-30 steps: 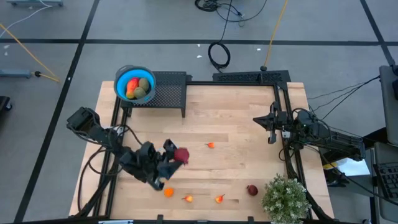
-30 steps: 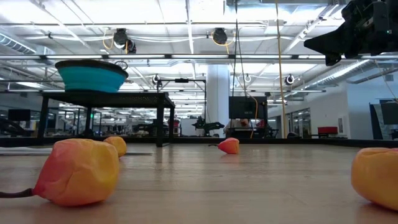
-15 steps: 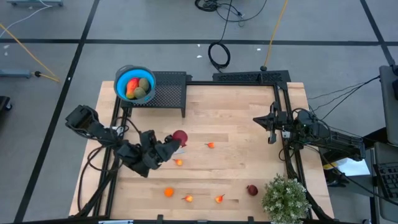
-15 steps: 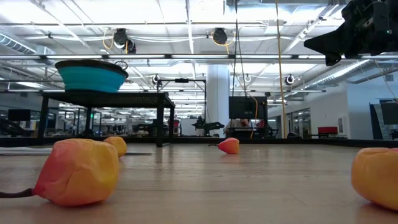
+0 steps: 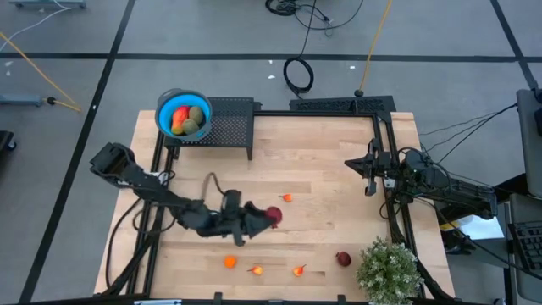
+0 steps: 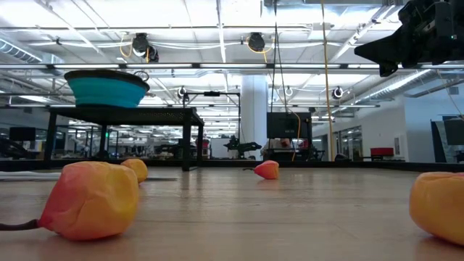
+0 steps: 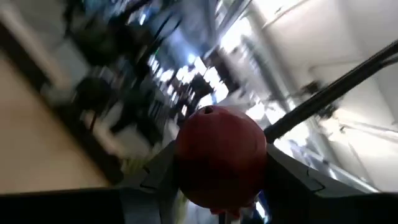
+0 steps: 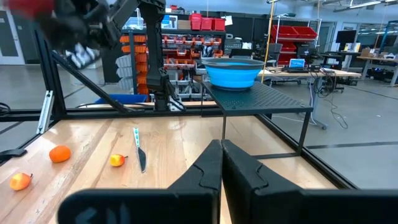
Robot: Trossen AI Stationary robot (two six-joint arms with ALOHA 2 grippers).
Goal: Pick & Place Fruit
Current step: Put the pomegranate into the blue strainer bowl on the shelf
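Observation:
The dark red fruit hangs over the wooden table, well short of the blue bowl. The fruit goes to the bowl next, before my left gripper releases it.
My left gripper [image 5: 258, 219] reaches over the table's middle and is shut on a dark red round fruit [image 5: 273, 216], which sits in the middle of the left wrist view [image 7: 221, 155]. Three small orange fruits [image 5: 229, 262] [image 5: 256, 270] [image 5: 298, 271] lie near the front edge. A fourth orange one [image 5: 287, 197] and a second dark red one [image 5: 343, 258] rest on the wood. More fruit sits in the blue bowl [image 5: 166, 102]. My right gripper [image 8: 221, 163] waits shut at the right side [image 5: 370, 174]. My left gripper pinches the dark red fruit by two opposite sides [image 7: 186, 168] between its two fingers [image 7: 287, 180]. The fingers lie roughly level and point toward the table's right edge. The fruit is lifted clear of the table, its dimpled end [image 7: 208, 111] turned away from the fingers.
The bowl stands on a black mesh stand [image 5: 229, 127] at the far left. A slim knife [image 8: 138, 149] lies on the wood near the orange fruits. A potted plant [image 5: 389, 271] fills the near right corner. A black frame [image 5: 385, 161] edges the table's right side.
My left gripper has carried the dark red fruit first toward the far edge, then swung toward the table's right and back nearer the front. Its wrist has rolled and tipped toward level. The fruit has stayed between the fingers, clear of the table.

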